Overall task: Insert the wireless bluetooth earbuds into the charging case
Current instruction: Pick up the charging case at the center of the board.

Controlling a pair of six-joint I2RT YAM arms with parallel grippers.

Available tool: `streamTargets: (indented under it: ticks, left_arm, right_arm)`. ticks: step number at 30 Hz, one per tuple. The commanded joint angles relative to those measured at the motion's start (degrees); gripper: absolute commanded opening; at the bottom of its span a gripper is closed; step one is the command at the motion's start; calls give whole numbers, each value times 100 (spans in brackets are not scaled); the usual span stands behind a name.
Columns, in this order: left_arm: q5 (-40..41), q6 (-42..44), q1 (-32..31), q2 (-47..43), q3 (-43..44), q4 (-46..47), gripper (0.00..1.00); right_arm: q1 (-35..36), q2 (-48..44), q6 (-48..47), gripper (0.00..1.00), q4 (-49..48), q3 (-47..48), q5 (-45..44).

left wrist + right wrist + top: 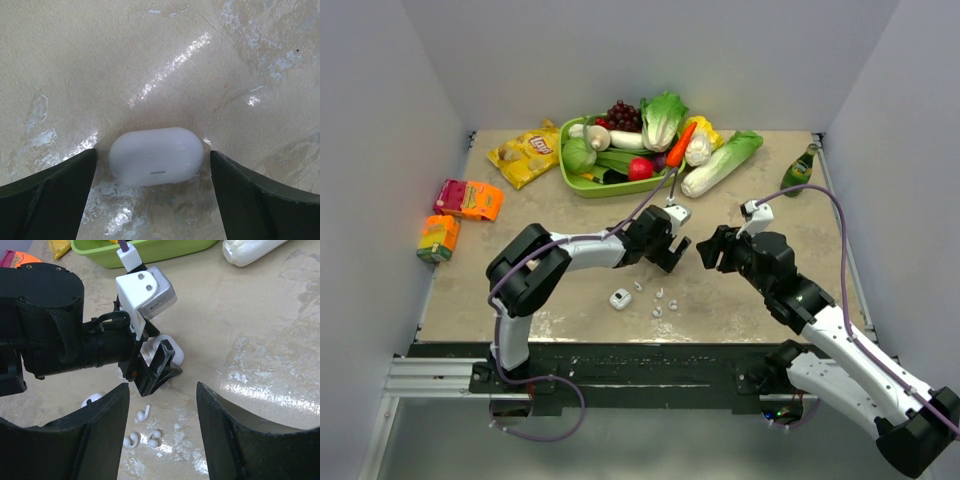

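The left gripper needs to hold the closed charging case [156,156] by its rounded ends next, so that the lid stays free to open and the earbuds can go in.
A closed white charging case [156,156] lies flat on the table, and my left gripper [153,165] is open around it, a dark finger on each side with a small gap to the case. In the top view this gripper [667,250] covers that case. A second small white case [620,298] sits open nearer the arm bases. Four tiny white earbuds [143,413] [131,440] [154,438] lie loose on the table below the left gripper, seen from above as specks [660,300]. My right gripper [715,248] hangs open just right of the left one, holding nothing [161,390].
A green tray [582,183] of vegetables and fruit stands at the back centre. A yellow chip bag [525,152] is at the back left. Snack boxes [468,199] [438,237] lie at the left edge. A green bottle [800,168] stands at the back right.
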State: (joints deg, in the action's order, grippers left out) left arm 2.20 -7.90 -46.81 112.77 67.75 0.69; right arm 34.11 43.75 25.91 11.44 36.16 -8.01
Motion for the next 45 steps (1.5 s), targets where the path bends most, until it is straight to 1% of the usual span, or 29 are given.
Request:
streamTargets:
  ticks: [1, 6, 11, 20, 23, 24, 25, 26, 27, 28, 29, 30, 31, 32, 34, 35, 37, 38, 39, 41, 42, 44, 45]
  left_arm:
    - [254, 16, -57, 210, 55, -517, 99]
    - [492, 17, -118, 219, 20, -623, 96]
    - [527, -1, -171, 228, -16, -596, 93]
    - [527, -54, -259, 289, -42, -596, 79]
    - [536, -89, -259, 254, -129, -544, 66]
    - [554, -80, -259, 211, -156, -517, 51]
    - [571, -89, -259, 158, -200, -465, 44]
    - [597, -89, -267, 79, -340, -299, 38]
    - [624, -89, -268, -122, -419, -184, 29]
    - [659, -89, -268, -237, -507, -114, 23]
    - [694, -89, -268, -360, -665, 261, 17]
    - [738, -80, -268, -631, -753, 404, 3]
    - [808, -63, -268, -773, -841, 562, 0]
    - [861, -54, -268, -922, -1016, 877, 0]
    - [879, -36, -268, -1370, -1219, 1221, 0]
    - [862, -27, -268, -1520, -1446, 1623, 0]
    - [809, -167, -259, -1994, -1728, 2082, 0]
    - [800, -246, -259, -2135, -2034, 2580, 0]
    - [791, -369, -259, -2432, -2185, 2820, 0]
    - [739, -808, -241, -2680, -2623, 3443, 0]
    - [721, -1201, -241, -2855, -2722, 3569, 0]
    - [415, -1389, -145, -2980, -2871, 3841, 0]
    - [-74, -1459, -110, -2989, -2898, 3938, 0]
  right_arm:
    - [8, -112, -25, 59, -107, -39, -139]
    - [8, -130, -25, 59, -98, -39, -139]
    - [17, -191, -16, 59, -81, -57, -157]
    - [8, -235, -7, 60, -37, -74, -192]
    - [17, -218, -7, 60, -54, -74, -192]
    - [17, -217, -7, 60, -37, -66, -175]
    - [8, -209, 2, 60, -45, -57, -175]
    - [8, -217, 10, 60, -37, -39, -166]
    - [8, -217, 2, 60, -37, -30, -157]
    - [8, -235, 2, 60, -37, -13, -157]
    - [17, -235, 19, 60, -37, 5, -157]
    - [8, -244, 28, 59, -63, 74, -148]
    - [17, -244, 37, 59, -81, 127, -87]
    - [8, -244, 45, 60, -72, 241, -78]
    - [8, -218, 54, 60, -54, 356, -8]
    - [8, -209, 54, 60, -54, 400, 27]
    - [17, -200, 81, 60, -89, 488, 80]
    - [8, -209, 81, 60, -98, 488, 133]
    - [17, -209, 98, 60, -151, 480, 142]
    - [8, -253, 142, 60, -204, 418, 159]
    - [8, -279, 151, 60, -265, 401, 168]
    - [8, -340, 169, 60, -326, 331, 186]
    - [8, -349, 177, 60, -388, 313, 195]
